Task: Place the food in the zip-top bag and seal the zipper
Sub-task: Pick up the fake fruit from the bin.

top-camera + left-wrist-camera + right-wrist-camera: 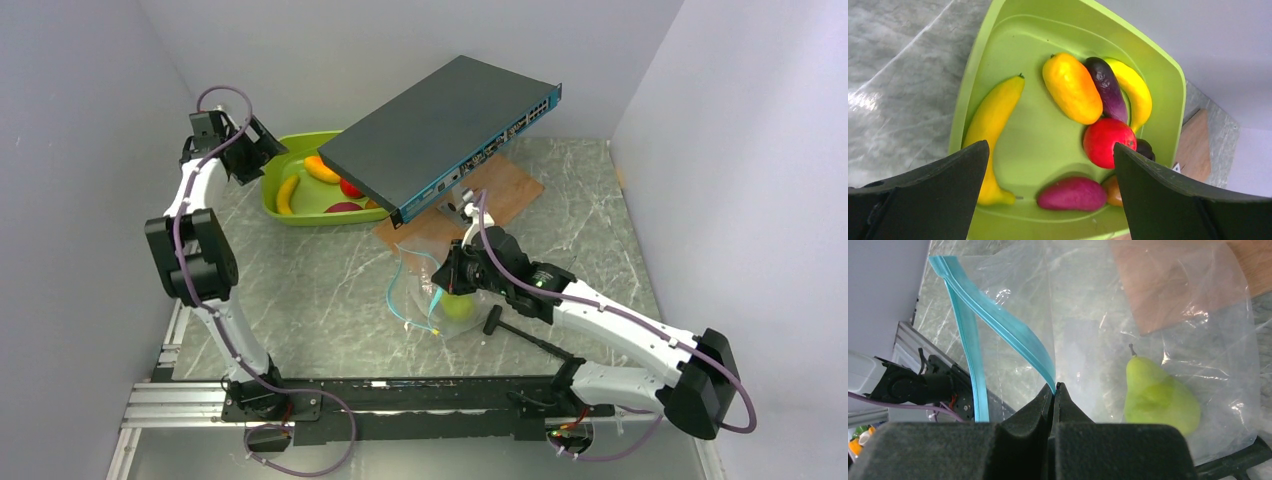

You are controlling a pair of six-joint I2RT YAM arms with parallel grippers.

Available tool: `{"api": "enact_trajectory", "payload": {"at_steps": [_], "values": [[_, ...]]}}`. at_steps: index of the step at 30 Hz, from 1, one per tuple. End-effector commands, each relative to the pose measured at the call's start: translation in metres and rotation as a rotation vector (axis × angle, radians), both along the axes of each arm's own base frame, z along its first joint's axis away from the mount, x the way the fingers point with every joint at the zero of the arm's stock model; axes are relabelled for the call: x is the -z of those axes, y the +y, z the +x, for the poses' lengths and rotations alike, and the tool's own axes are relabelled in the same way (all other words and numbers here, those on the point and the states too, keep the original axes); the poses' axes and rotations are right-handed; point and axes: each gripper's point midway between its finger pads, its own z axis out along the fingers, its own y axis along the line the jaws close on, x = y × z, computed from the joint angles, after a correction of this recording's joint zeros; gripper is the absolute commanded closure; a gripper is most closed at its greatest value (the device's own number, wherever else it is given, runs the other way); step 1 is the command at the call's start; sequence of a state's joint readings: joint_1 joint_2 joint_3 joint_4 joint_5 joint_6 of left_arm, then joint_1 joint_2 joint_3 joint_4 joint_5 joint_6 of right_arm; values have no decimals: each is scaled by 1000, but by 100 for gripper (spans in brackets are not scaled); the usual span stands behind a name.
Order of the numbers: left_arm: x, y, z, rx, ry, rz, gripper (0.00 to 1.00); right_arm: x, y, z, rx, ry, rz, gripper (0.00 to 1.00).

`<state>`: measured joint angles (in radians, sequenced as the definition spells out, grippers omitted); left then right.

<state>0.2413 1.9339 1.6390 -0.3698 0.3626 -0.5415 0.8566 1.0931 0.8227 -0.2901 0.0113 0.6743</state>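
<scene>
I need to grab the orange-yellow fruit [1071, 87] with my left gripper across its narrow sides, nearer the red apple. Then the fruit's stem end will go into the bag first.
My left gripper [255, 150] [1050, 147] is open and empty, hovering over the lime-green tray [1168, 95]. The tray holds the food: a yellow banana [993, 120], an orange-yellow fruit [1071, 87], a purple eggplant [1105, 87], a second banana [1138, 92], a red apple [1105, 142] and a dark-red piece [1071, 193]. My right gripper [445, 285] [1054, 386] is shut on the teal zipper [998, 320] of the clear zip-top bag [425, 300] [1088, 315], holding its mouth open. A green pear-shaped fruit [458, 307] [1158, 397] lies inside the bag.
A dark network switch [440, 135] is propped at a slant just behind the bag and next to the tray [300, 215]. A brown wooden board [510, 190] lies beneath it. White walls close in on the left, back and right.
</scene>
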Motion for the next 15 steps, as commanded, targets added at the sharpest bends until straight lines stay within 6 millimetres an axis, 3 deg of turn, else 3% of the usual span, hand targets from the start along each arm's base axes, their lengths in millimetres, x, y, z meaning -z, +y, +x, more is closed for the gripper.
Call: {"api": "enact_trajectory", "payload": {"at_steps": [1, 5, 10, 15], "values": [[-8, -16, 31, 102, -78, -38, 3, -9, 6, 8, -19, -25, 27, 100], [3, -35, 52, 113, -107, -166, 12, -7, 8, 12, -20, -21, 28, 100], [23, -57, 75, 36, -87, -235, 11, -4, 9, 14, -14, -14, 20, 100], [53, -65, 75, -262, -5, -433, 8, -3, 7, 15, -7, -13, 15, 100]]}}
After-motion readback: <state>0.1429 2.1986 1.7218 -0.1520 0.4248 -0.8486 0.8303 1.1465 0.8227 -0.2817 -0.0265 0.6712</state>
